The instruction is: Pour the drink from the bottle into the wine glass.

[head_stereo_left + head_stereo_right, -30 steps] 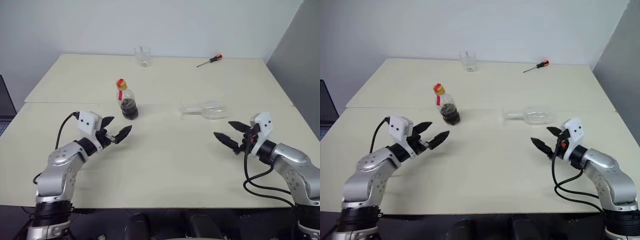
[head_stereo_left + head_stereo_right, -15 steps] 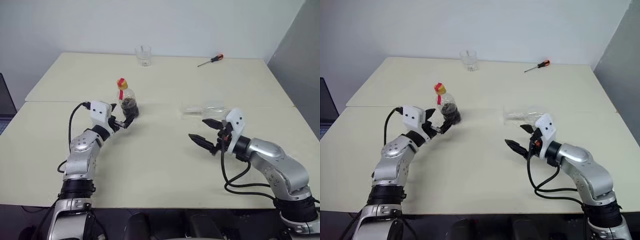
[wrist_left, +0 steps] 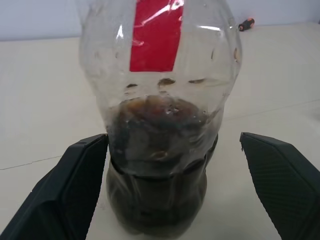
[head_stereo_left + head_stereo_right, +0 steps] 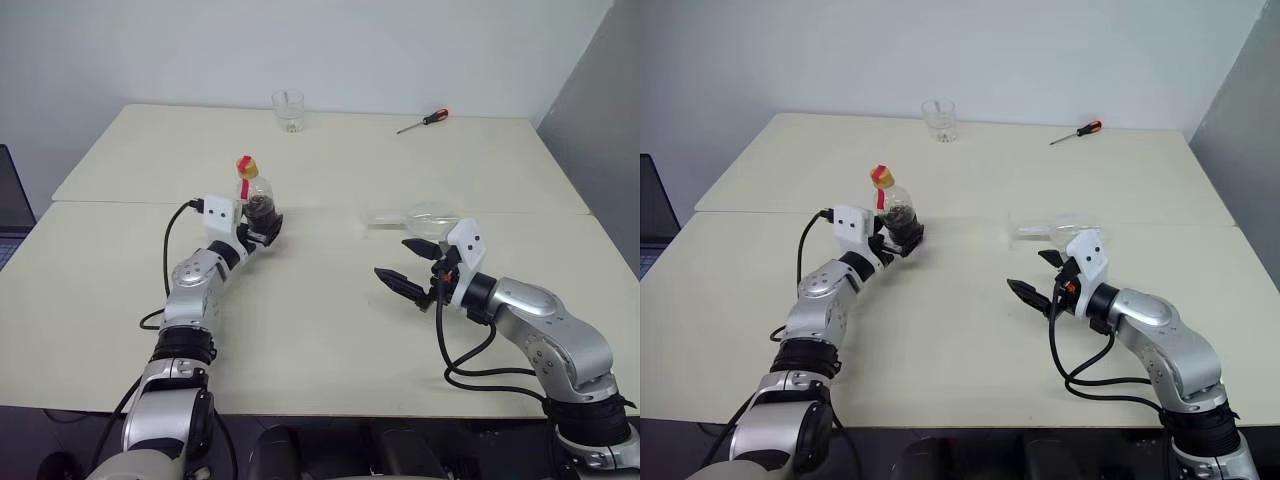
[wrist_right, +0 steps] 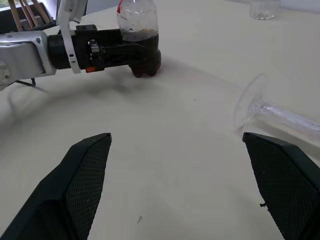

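The left gripper grabs the bottle by its drink-filled lower body [image 4: 260,211] next, leaving the bottle's cap [image 4: 247,167] free for pouring into the wine glass.
The bottle [image 4: 257,203] stands upright left of the table's middle, with a red-and-yellow cap and dark drink [image 3: 159,150] in its lower half. My left gripper [image 4: 265,229] is open, level with the bottle's lower body, one finger on each side; one finger [image 3: 82,175] is close against the bottle, the other stands apart. The wine glass [image 4: 421,218] lies on its side right of centre, its foot [image 5: 248,106] toward the bottle. My right gripper [image 4: 393,259] hangs open over bare table, just in front of the lying glass, holding nothing.
A short clear tumbler [image 4: 288,110] stands near the far edge of the cream table [image 4: 320,330]. A red-handled screwdriver [image 4: 423,121] lies at the far right. A seam crosses the table behind the bottle.
My left gripper moved forward until its open fingers flank the bottle. The right gripper swung left toward the table's middle, then stayed still. Bottle and glass have not moved.
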You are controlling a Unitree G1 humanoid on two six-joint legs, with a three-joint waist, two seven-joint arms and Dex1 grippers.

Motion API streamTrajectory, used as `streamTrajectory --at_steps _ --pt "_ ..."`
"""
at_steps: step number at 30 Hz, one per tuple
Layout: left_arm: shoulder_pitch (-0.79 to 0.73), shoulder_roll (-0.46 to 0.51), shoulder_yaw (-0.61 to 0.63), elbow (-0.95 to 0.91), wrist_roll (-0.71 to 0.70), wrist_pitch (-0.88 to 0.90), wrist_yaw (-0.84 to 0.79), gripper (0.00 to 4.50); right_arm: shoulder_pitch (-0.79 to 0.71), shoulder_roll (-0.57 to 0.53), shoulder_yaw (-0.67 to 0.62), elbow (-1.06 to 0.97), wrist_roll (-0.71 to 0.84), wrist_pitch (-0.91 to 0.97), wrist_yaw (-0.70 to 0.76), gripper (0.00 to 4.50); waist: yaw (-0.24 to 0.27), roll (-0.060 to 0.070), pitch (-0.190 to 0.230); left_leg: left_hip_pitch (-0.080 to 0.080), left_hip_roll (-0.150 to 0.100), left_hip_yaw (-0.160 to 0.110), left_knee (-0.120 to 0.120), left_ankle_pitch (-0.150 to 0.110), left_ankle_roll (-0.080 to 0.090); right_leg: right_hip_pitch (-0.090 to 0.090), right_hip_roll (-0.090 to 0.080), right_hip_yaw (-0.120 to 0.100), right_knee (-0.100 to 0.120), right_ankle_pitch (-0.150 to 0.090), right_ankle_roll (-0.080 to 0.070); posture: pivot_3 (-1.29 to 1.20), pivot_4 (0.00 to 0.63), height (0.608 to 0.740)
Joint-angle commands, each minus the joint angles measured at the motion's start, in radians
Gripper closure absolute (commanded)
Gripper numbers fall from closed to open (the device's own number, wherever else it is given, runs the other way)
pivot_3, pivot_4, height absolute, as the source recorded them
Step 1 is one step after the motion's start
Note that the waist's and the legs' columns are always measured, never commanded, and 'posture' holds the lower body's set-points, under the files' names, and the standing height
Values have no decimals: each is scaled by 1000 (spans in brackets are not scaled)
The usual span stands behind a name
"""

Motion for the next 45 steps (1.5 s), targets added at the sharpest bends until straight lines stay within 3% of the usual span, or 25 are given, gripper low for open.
streamTrajectory --at_steps 1,13,16,22,26,29,36,41,45 --pt "-71 0 -2 78 17 -70 -15 12 2 1 -26 -54 9 -8 -14 0 0 0 0 0 0 0 0 0 0 0 0 0 0 0 0 0 150 740" --pt "-232 -13 -5 399 62 -232 -38 12 39 3 -39 -89 10 -4 -50 0 0 -2 1 0 0 0 0 0 0 0 1 -1 0 0 0 0 150 740" --pt "-244 -22 6 423 54 -249 -72 627 52 0 -48 -102 10 -3 -57 0 2 -3 2 -1 0 0 0 0 0 0 1 -2 0 0 0 0 150 740" --pt "-244 -7 15 443 60 -266 -72 2329 58 1 -62 -124 15 2 -72 0 3 -3 2 0 0 0 0 0 0 0 1 -2 0 0 0 0 150 740" --pt "-231 7 19 427 53 -263 -98 2703 34 -2 -70 -140 21 15 -82 0 2 -3 2 0 0 0 0 0 0 0 1 -2 0 0 0 0 150 740" --pt "-197 -1 -28 314 54 -221 -202 2764 -37 9 -98 -151 31 56 -129 0 -1 -3 2 0 0 0 0 0 0 -1 1 -3 0 0 0 0 150 740" --pt "-30 -39 -159 -229 17 103 -317 2812 -252 65 -190 -184 108 369 -339 0 1 -3 2 -4 2 0 0 0 -1 -4 0 -1 2 0 0 0 150 740" --pt "17 -66 -263 -431 56 241 -301 2847 -347 122 -239 -252 186 571 -436 0 6 -2 2 -13 2 -2 3 1 -1 -11 1 -2 3 2 -3 0 150 740" --pt "31 -99 -311 -496 67 298 -276 2913 -340 234 -263 -291 211 659 -511 0 7 -2 1 -14 2 -3 3 1 -1 -11 0 -2 2 2 -3 0 150 740"
